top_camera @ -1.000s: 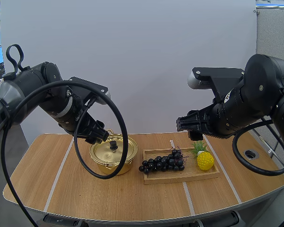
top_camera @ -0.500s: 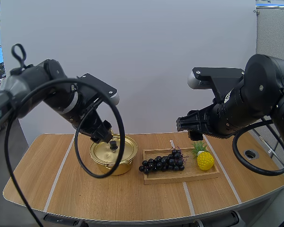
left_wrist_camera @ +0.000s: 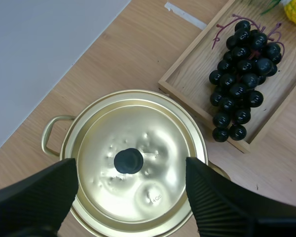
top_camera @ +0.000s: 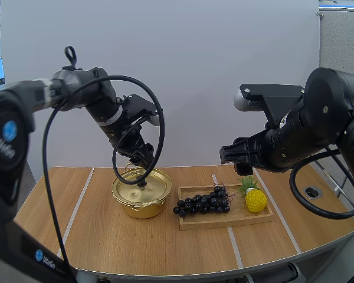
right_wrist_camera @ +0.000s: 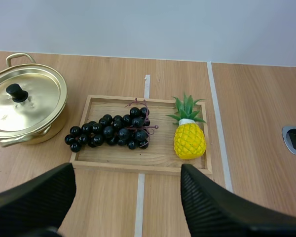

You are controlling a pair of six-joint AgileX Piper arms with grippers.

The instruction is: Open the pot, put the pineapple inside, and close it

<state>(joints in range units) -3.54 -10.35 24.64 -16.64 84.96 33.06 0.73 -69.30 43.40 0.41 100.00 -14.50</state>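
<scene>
The lid is wider than my open fingers, so my left gripper takes hold of the lid by the narrow black knob at its centre next.
A gold pot stands on the table with its lid on and a black knob at the centre. My left gripper hovers just above it, open, its fingers spread to either side of the knob without touching it. The yellow pineapple with green leaves lies at the right end of a wooden tray. My right gripper hangs open above the tray, well over the pineapple, nothing between its fingers.
A bunch of dark grapes fills the tray's left half, between pot and pineapple. White tape lines run across the wooden table. A round metal hole sits near the table's right edge.
My left arm has swung right and toward the back, bringing its gripper from the pot's left side to above the lid's knob. The right arm has not moved.
</scene>
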